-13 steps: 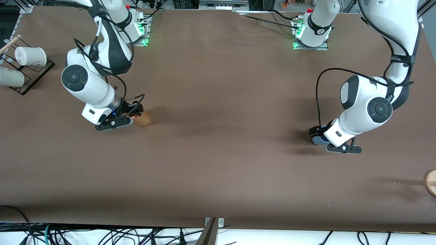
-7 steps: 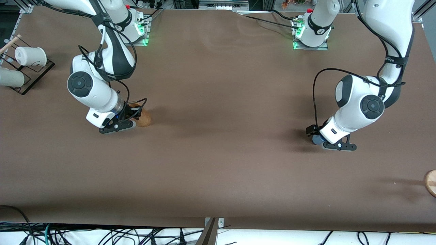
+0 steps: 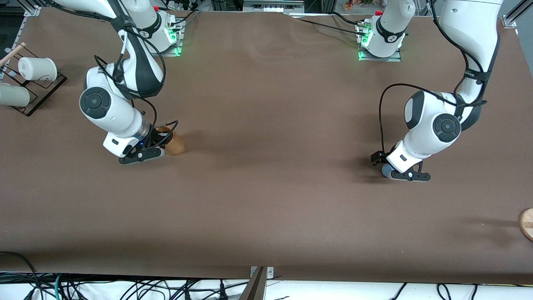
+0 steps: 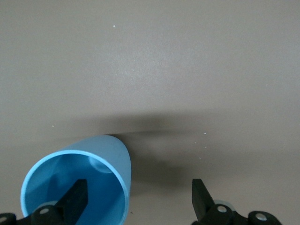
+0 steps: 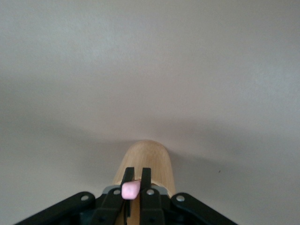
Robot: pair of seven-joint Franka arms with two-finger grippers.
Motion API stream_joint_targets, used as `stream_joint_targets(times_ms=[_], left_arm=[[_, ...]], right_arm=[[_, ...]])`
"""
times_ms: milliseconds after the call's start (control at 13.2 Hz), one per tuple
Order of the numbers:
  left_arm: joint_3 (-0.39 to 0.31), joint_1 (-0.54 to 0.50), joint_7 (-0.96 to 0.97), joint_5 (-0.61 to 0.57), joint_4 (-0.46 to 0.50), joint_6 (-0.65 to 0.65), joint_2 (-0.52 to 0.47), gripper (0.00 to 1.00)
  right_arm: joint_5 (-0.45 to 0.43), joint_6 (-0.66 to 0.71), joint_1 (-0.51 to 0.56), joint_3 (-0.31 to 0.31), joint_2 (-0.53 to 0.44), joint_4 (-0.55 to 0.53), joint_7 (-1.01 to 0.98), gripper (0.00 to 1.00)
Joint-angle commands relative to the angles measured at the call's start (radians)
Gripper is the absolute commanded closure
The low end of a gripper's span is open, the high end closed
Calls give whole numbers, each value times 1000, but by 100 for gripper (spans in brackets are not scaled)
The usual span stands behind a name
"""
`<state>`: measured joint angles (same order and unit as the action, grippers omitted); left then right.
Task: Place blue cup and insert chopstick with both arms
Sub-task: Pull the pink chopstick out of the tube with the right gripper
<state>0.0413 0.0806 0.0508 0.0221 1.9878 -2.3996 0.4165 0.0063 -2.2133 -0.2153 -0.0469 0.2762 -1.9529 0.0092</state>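
My left gripper grabs the cup's rim (image 4: 123, 182) next, since this leaves the blue cup's opening (image 4: 61, 176) free for the chopstick.
The blue cup (image 4: 75, 187) stands on the table under my left gripper (image 4: 139, 194); in the front view only a sliver of it (image 3: 386, 170) shows below the hand. The left gripper (image 3: 382, 163) is open, with one finger (image 4: 77, 199) inside the cup and the other outside it, apart from the wall. My right gripper (image 5: 133, 180) is shut on the pink chopstick (image 5: 131, 190) and holds it upright over the tan bamboo holder (image 5: 146, 161). In the front view the right gripper (image 3: 159, 139) is at the holder's (image 3: 175, 143) rim.
A black rack (image 3: 31, 89) with white cups (image 3: 37, 68) stands at the right arm's end of the table. A wooden disc (image 3: 526, 223) lies at the left arm's end, nearer the front camera.
The left arm has shifted a little toward the right arm's end and lowered round the blue cup. The right gripper has moved slightly over the bamboo holder, still holding the chopstick.
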Motion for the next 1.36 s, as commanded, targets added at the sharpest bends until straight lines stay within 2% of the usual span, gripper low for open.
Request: stream_joint_targets(times_ms=[0, 76, 227, 455, 530, 682, 909, 1136, 1288], left_arm=[[-11, 2, 17, -24, 23, -18, -13, 25], [-12, 2, 17, -24, 23, -20, -10, 28], [-15, -1, 17, -25, 23, -20, -7, 44], [-15, -8, 17, -24, 22, -16, -7, 93], [-15, -8, 17, -24, 22, -16, -5, 100], [-15, -10, 17, -24, 16, -9, -4, 100], [-14, -7, 18, -13, -35, 43, -7, 100], [3, 45, 78, -10, -182, 215, -4, 100], [5, 106, 177, -10, -259, 270, 14, 100]], right_arm=[[1, 70, 4, 15, -41, 63, -69, 100], [6, 134, 5, 18, -51, 115, -72, 100], [6, 263, 5, 22, -57, 252, -103, 100], [9, 481, 5, 24, -57, 447, -124, 100], [9, 550, 8, 24, -57, 506, -126, 100], [9, 625, 10, 25, -57, 561, -144, 100], [7, 658, 10, 27, -57, 583, -156, 100], [7, 656, 13, 45, -48, 581, -178, 100], [9, 653, 37, 48, -43, 581, -201, 100]])
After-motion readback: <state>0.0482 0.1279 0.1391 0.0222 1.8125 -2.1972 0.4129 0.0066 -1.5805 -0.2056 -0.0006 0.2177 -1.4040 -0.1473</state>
